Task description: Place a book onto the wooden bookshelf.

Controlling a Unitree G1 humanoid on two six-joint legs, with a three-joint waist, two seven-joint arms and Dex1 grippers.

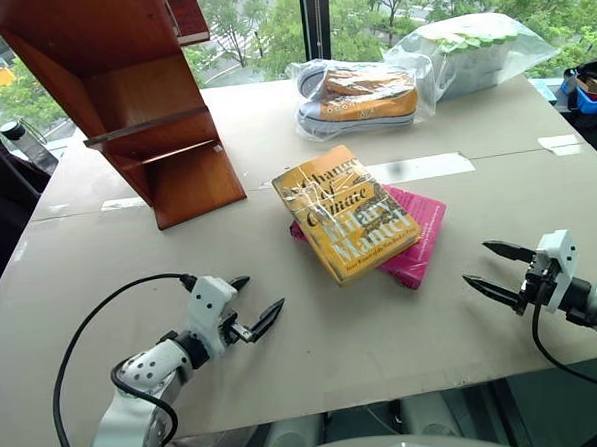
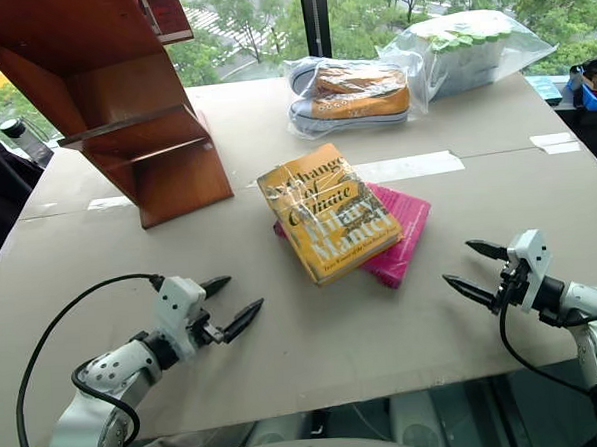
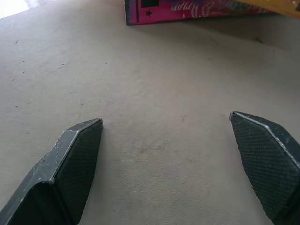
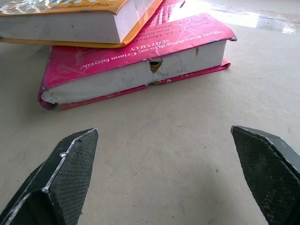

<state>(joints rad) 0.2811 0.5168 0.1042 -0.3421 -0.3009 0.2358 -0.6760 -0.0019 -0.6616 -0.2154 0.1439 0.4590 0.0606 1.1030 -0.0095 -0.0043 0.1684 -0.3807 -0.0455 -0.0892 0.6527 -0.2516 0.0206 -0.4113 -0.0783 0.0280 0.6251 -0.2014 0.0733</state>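
Observation:
Next, my left gripper grabs the yellow book by its overhanging lower left corner, since the pink book doesn't reach under that corner.
The thick yellow-orange book with white lettering lies flat mid-table, stacked on a slimmer pink book. The reddish-brown wooden bookshelf stands at the far left of the table. My left gripper hovers open near the front left, pointing toward the books with bare table between its fingers. My right gripper is open at the front right, aimed at the pink book, a short gap away. The right wrist view shows the yellow book's page edge resting on the pink one.
A pair of sneakers in a clear bag and a bagged white item with green pieces sit at the far side. Strips of tape cross the grey table. A blue bin is off the right edge.

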